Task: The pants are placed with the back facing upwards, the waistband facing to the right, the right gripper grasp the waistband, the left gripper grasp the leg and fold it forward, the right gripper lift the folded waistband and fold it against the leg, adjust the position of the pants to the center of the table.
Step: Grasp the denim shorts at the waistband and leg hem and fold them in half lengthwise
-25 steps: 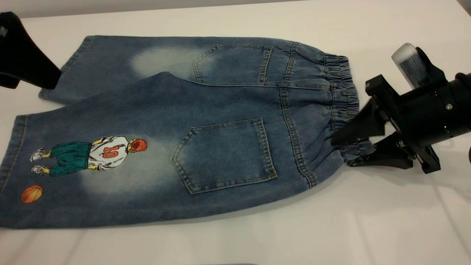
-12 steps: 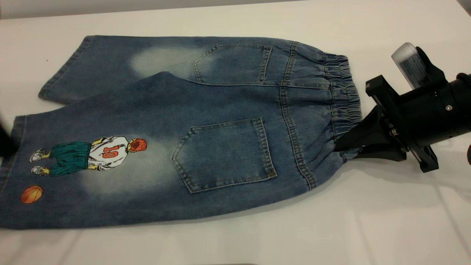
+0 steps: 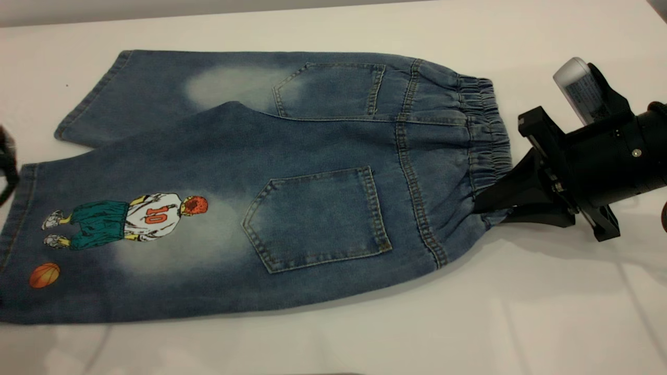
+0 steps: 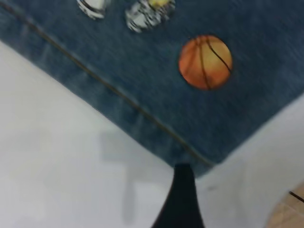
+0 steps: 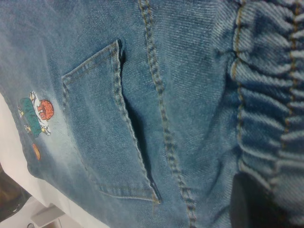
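My left gripper should next grab the pants by the hem corner (image 4: 202, 159) beside the basketball print, so the printed leg can fold forward onto the other.
The pants (image 3: 292, 172) lie flat on the table (image 3: 521, 323), back up, with the elastic waistband (image 3: 487, 130) to the right. The leg (image 3: 104, 234) with the number-10 player print lies nearest the front edge, and its orange ball (image 4: 205, 61) shows in the left wrist view. My right gripper (image 3: 482, 208) is shut on the near end of the waistband, bunching the denim; its dark finger (image 5: 251, 204) shows under the gathered cloth. My left gripper (image 3: 6, 166) sits at the far left by the leg's hem. One black finger (image 4: 180, 199) hovers just over the hem corner, with nothing between the fingers.
The plain leg (image 3: 156, 88) lies behind the printed one, partly under it. Bare table stretches in front of and behind the pants. A strip of wooden floor (image 4: 289, 213) shows past the table edge near the hem corner.
My right gripper's fingers have shut on the waistband. My left gripper has dropped from the back left to the printed leg's hem at the left edge.
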